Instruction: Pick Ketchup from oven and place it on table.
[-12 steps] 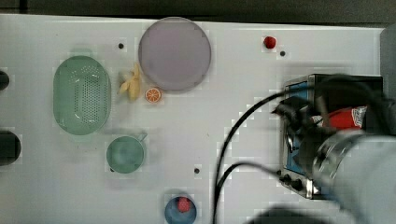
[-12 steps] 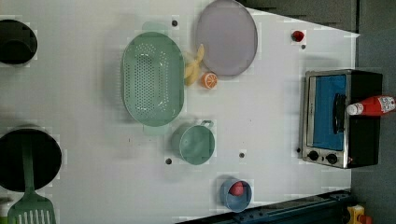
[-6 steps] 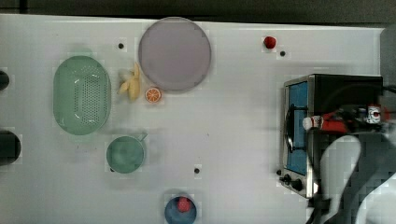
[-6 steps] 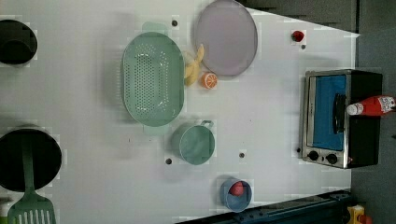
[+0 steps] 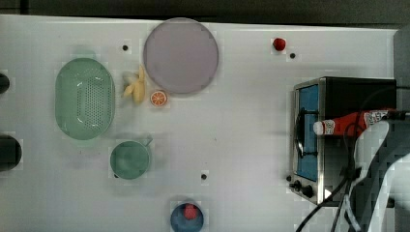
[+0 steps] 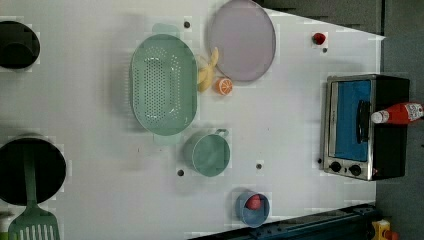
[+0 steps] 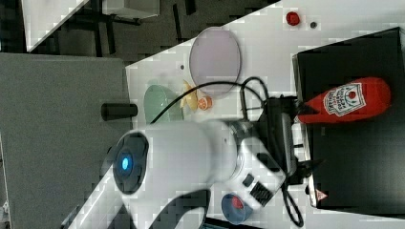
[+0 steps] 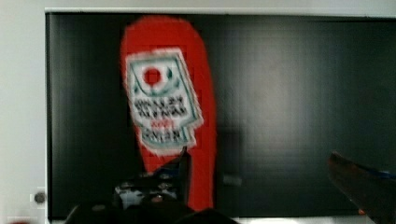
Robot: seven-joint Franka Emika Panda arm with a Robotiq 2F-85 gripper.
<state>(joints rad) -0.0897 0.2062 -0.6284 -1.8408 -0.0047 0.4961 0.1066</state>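
I should next grip the Ketchup's red part between label and cap (image 8: 201, 177) with my gripper, so I can lift the Ketchup (image 8: 168, 107) off the oven and put it on the table.
The Ketchup (image 5: 355, 122), a red bottle with a white cap and label, lies on its side on the black top of the oven (image 5: 358, 92), its cap over the door edge. The oven stands at the right end of the white table (image 5: 241, 135) in the top view. In the wrist view my gripper (image 8: 271, 179) is open above the oven top (image 8: 289, 93). One finger (image 8: 180, 172) overlaps the Ketchup's (image 8: 168, 107) end and the other (image 8: 359, 182) is well to the side. In the right view the gripper (image 7: 305, 138) hangs beside the Ketchup (image 7: 348, 100).
On the table lie a green colander (image 5: 84, 99), a purple plate (image 5: 180, 55), a banana (image 5: 137, 87), an orange half (image 5: 157, 98), a green cup (image 5: 130, 159), a blue bowl (image 5: 187, 216) and a small red ball (image 5: 279, 44). My arm and its cables (image 5: 382, 169) cover the oven's near corner.
In the top view my arm has drawn back from over most of the oven toward the lower right, uncovering most of the Ketchup. The Ketchup and the oven have not moved.
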